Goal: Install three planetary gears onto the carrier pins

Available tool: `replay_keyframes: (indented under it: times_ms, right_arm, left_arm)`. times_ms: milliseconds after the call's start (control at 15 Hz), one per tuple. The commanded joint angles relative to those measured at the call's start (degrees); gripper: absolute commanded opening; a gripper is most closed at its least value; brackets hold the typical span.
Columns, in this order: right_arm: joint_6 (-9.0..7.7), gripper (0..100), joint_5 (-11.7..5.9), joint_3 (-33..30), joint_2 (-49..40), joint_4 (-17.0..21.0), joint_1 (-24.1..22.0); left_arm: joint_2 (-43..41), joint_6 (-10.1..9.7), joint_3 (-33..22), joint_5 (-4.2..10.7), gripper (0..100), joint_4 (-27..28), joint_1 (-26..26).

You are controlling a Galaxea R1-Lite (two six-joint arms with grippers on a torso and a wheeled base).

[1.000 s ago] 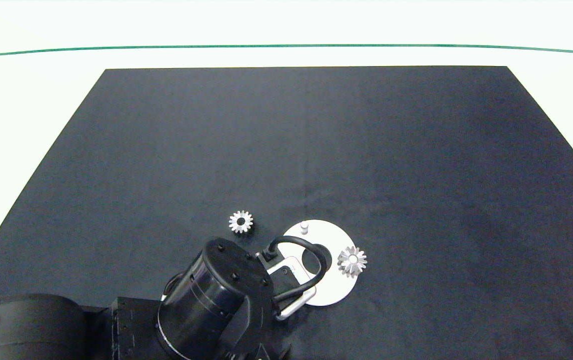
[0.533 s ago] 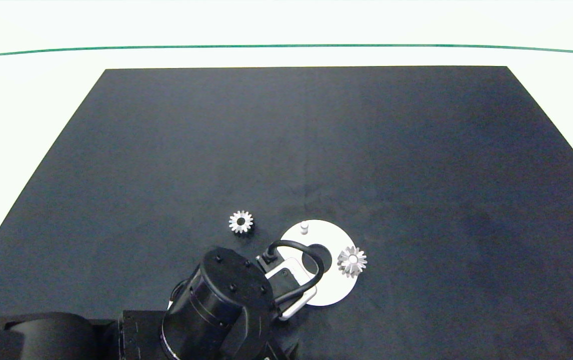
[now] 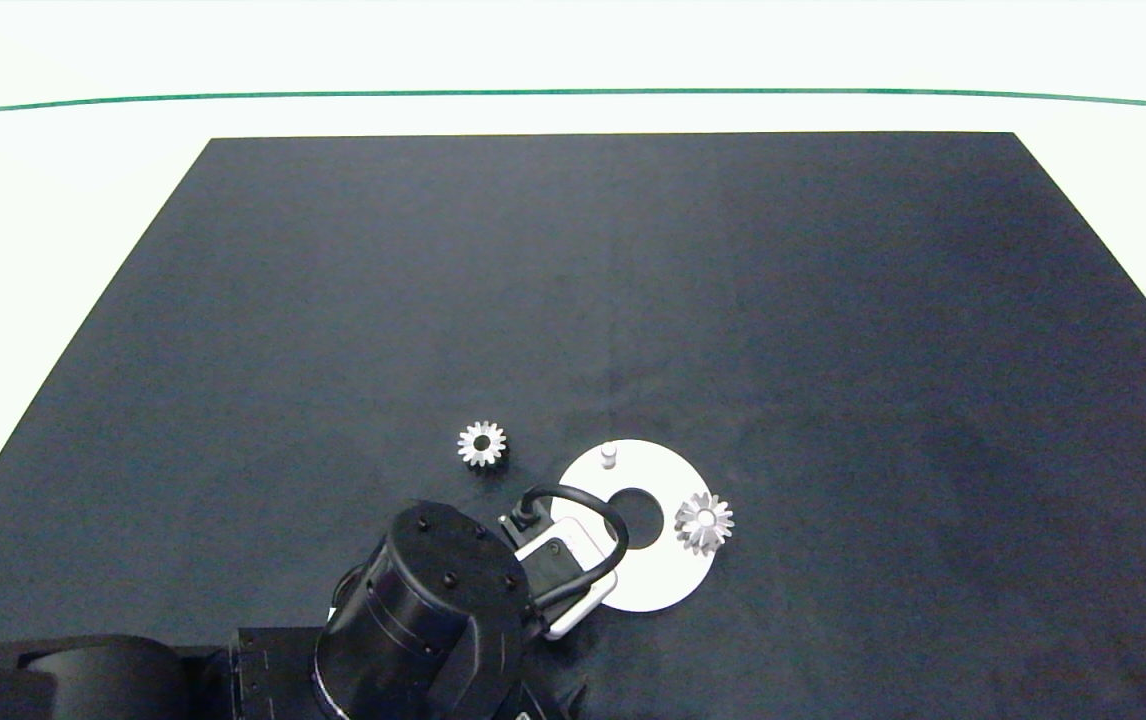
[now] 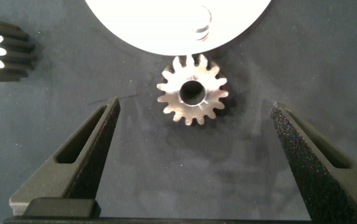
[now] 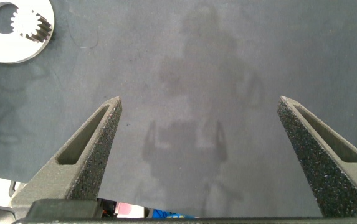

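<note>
The left gripper grabs the planetary gear by its toothed rim (image 4: 220,94) next, which leaves the planetary gear's bore (image 4: 192,93) free to slide onto the carrier pin.
The white carrier disc (image 3: 658,585) lies on the black mat near the front. One silvery planetary gear (image 3: 704,521) sits on its right pin. The far carrier pin (image 3: 608,455) is bare. A second gear (image 3: 482,443) lies on the mat left of the disc. My left arm (image 3: 433,600) covers the disc's near-left edge. Beneath it, my left gripper (image 4: 195,106) is open, with its fingers either side of a third gear (image 4: 192,98) lying flat on the mat beside the disc (image 4: 166,25) and a bare pin (image 4: 201,22). My right gripper (image 5: 198,102) hangs open over bare mat.
The black mat (image 3: 633,280) covers most of the white table, and a green line (image 3: 573,92) runs along the far side. In the right wrist view the disc (image 5: 10,53) with its mounted gear (image 5: 33,26) sits far off. The right arm does not show in the head view.
My left arm has drawn back toward the near-left, uncovering more of the disc and its centre hole. The gears and the disc have not moved.
</note>
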Motion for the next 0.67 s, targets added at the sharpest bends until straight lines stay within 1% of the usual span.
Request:
replay_keyframes:
  times_ms: [67, 200, 400, 467, 533, 600, 667]
  right_arm:
    - [-0.04, 100, -0.11, 0.0, 0.1, 0.1, 0.0]
    - [-0.04, 100, -0.11, 0.0, 0.1, 0.1, 0.0]
    - [-0.04, 100, -0.11, 0.0, 0.0, 0.1, 0.0]
    - [-0.04, 100, -0.11, 0.0, 0.1, 0.1, 0.0]
    - [-0.04, 100, -0.11, 0.0, 0.1, 0.1, 0.0]
    - [-0.04, 100, -0.11, 0.0, 0.1, 0.1, 0.0]
    - [-0.04, 100, -0.11, 0.0, 0.1, 0.1, 0.0]
  left_arm:
    - [0.3, -0.03, -0.4, -0.09, 100, -0.1, 0.0]
    - [0.8, -0.03, -1.0, -0.17, 100, -1.1, -0.1]
    - [2.1, 0.06, -0.3, -0.17, 100, -3.1, -0.1]
    - [2.4, -0.03, 0.2, -0.35, 100, -3.4, -0.2]
    - [3.0, -0.03, 0.3, -1.14, 100, -3.9, -0.1]
    - [3.0, -0.03, 0.3, -1.58, 100, -4.3, -0.1]
    - [3.2, 0.06, 0.2, -1.67, 100, -4.6, 0.0]
